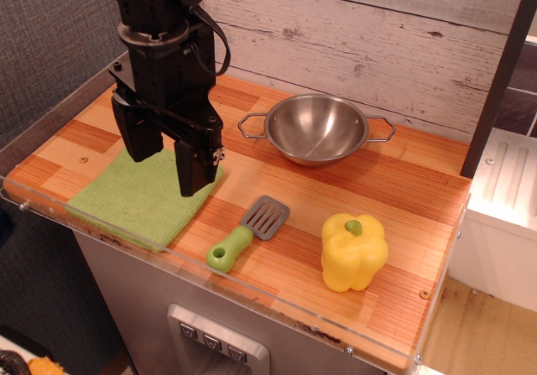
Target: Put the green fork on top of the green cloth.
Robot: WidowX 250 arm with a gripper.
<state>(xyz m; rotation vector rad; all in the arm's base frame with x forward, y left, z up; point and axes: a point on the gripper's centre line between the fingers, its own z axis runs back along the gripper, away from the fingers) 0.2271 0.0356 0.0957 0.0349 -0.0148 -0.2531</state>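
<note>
The gripper will next lay the green spatula on the green cloth (138, 199), so it will grab the spatula by its lime-green handle (230, 250).
The green spatula (246, 233) lies flat on the wooden tabletop near the front edge, its lime-green handle pointing front-left and its grey slotted head pointing back-right. The green cloth (138, 199) lies flat at the left front of the table. My gripper (168, 161) hangs open and empty above the cloth's right part, its two black fingers (195, 167) pointing down. It is to the left of and behind the spatula, apart from it. The gripper hides the back of the cloth.
A steel bowl (315, 127) with two wire handles stands at the back middle. A yellow pepper (353, 252) with a green stem stands right of the spatula. A clear plastic lip (252, 295) runs along the table's front edge. A plank wall is behind.
</note>
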